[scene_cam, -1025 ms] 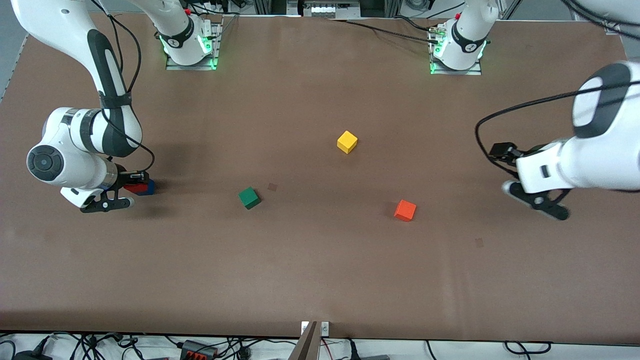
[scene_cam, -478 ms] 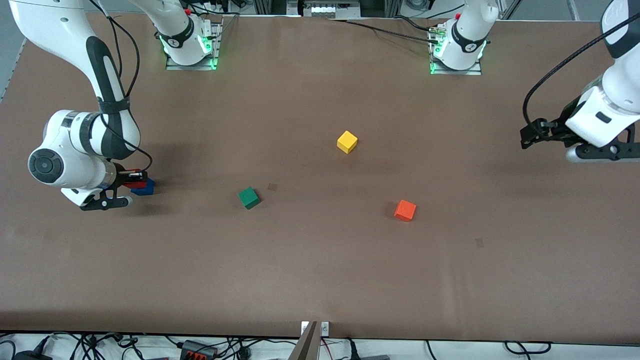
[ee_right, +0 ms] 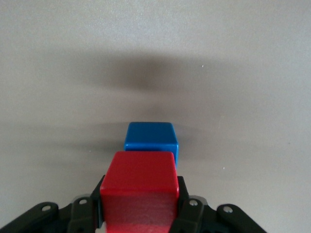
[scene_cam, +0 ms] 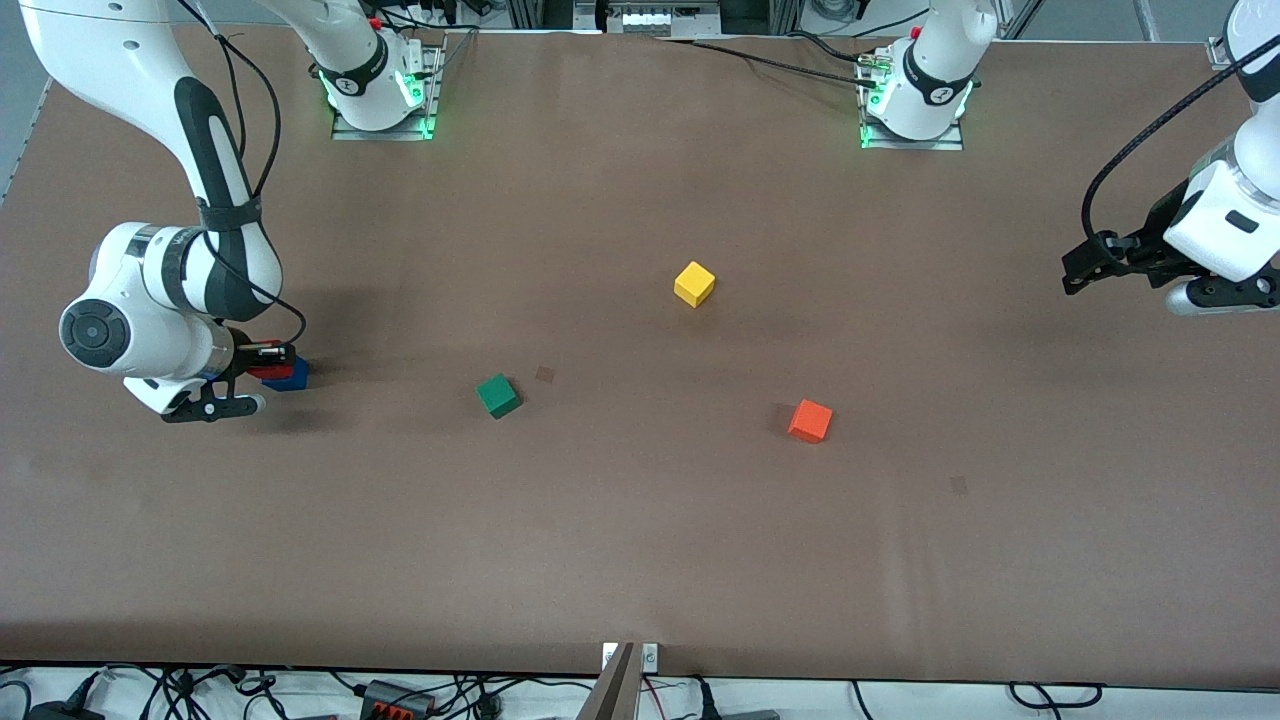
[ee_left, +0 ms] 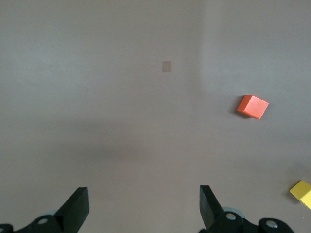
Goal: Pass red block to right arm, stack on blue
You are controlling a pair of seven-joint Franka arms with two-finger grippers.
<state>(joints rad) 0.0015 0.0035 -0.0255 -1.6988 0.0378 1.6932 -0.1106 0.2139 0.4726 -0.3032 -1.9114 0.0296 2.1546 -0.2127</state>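
My right gripper is ready to open and should let go, since the red block (scene_cam: 268, 373) sits low on the blue cube (scene_cam: 292, 378) in the front view.
My right gripper (scene_cam: 264, 373) is shut on the red block (scene_cam: 268, 373) at the right arm's end of the table. It holds the block low, just over the blue cube (scene_cam: 292, 378). In the right wrist view the red block (ee_right: 140, 187) sits between the black fingers (ee_right: 182, 201) and overlaps the near edge of the blue cube (ee_right: 150, 137); I cannot tell whether the two touch. My left gripper (scene_cam: 1225, 297) hangs open and holds nothing over the left arm's end of the table. Its wrist view shows its fingertips (ee_left: 79, 200) wide apart above bare table.
A green cube (scene_cam: 497, 395), a yellow cube (scene_cam: 694, 283) and an orange cube (scene_cam: 810, 420) lie apart around the middle of the brown table. The left wrist view also shows the orange cube (ee_left: 252, 106) and a corner of the yellow cube (ee_left: 302, 192).
The left arm has pulled back toward its own end of the table and away from the front camera, still open. The right gripper with the red block has barely moved.
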